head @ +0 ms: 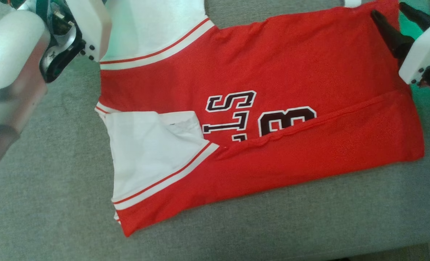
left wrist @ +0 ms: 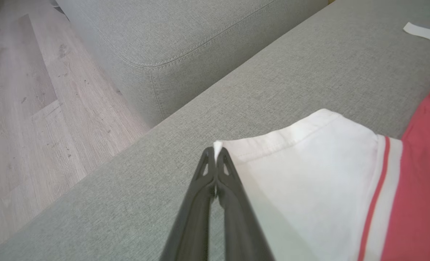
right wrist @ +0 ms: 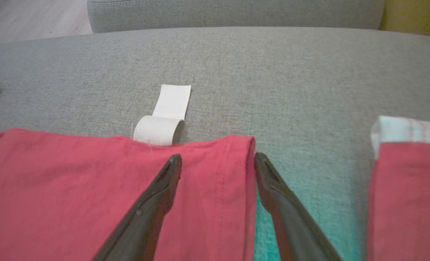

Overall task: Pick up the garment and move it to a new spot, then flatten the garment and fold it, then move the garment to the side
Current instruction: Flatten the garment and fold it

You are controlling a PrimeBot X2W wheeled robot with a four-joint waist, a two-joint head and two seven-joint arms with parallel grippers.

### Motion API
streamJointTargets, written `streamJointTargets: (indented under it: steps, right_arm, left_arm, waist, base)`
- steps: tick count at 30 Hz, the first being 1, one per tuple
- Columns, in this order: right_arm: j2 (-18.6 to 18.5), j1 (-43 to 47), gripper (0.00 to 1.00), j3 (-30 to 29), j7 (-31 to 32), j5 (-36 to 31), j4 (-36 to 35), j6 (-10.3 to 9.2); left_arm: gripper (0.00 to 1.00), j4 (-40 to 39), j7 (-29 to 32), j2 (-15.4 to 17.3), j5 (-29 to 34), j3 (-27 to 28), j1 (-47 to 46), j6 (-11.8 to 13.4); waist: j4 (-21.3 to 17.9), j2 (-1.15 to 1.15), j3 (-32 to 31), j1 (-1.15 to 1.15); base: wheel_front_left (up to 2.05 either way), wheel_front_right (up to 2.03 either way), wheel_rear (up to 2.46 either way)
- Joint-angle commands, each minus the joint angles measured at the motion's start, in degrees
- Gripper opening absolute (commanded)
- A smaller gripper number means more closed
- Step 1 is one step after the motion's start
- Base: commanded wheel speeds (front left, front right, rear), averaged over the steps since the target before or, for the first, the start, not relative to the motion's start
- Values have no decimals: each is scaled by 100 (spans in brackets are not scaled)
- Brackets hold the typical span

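Note:
I should next pinch the jersey by its red hem corner (head: 394,5) with my right gripper. The corner's folded edge sticks up slightly, while the jersey's body (head: 322,65) lies flat.
The garment (head: 273,72) is a red jersey with white sleeves and dark lettering, lying spread on the grey sofa cushion (head: 55,199) with its near side folded over. In the left wrist view my left gripper (left wrist: 216,152) is shut on the corner of the far white sleeve (left wrist: 309,163), and a bit of white cloth shows between the fingertips. My right gripper (right wrist: 217,157) is open, its two fingers on either side of the garment's red hem corner (right wrist: 236,174). In the head view the right gripper (head: 387,9) sits at the garment's far right corner.
A white label (right wrist: 167,116) sticks out from the red edge onto the cushion. Another red piece with a pale band (right wrist: 407,188) lies to the right. The sofa's back (left wrist: 164,36) rises beyond, with wooden floor (left wrist: 26,108) beside it. The cushion's front edge (head: 381,252) runs along the bottom.

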Motion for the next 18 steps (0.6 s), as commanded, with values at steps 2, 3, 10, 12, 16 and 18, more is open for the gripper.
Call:
streamJointTargets:
  steps: [2, 3, 10, 12, 16, 18]
  right_arm:
    - [-54, -137, 100, 98, -19, 81, 77, -4]
    - [-42, -213, 100, 155, -40, 113, 153, -4]
    - [-78, -551, 25, 533, -236, 242, 566, -4]
    - [-66, -637, 0, 613, -351, 236, 695, -4]
    - [-46, -785, 0, 737, -563, 318, 856, -4]
    - [-49, -879, 0, 758, -763, 351, 929, -4]
  left_arm:
    - [0, -82, -98, 143, -65, 95, -422, 10]
    - [0, -79, -127, 137, -93, 45, -449, 10]
    - [0, 28, -319, 83, -256, -257, -609, 10]
    - [0, 76, -366, 76, -301, -333, -644, 10]
    - [0, 159, -560, 85, -312, -464, -748, 10]
    - [0, 209, -773, 101, -225, -522, -827, 10]
  waist:
    - [72, 0, 38, 0]
    - [92, 0, 47, 0]
    - [192, 0, 70, 0]
    - [203, 0, 65, 0]
    - [219, 0, 50, 0]
    - [220, 0, 30, 0]
  base:
    - [0, 0, 0]
    - [0, 0, 0]
    - [0, 0, 0]
    - [0, 0, 0]
    - [0, 0, 0]
    - [0, 0, 0]
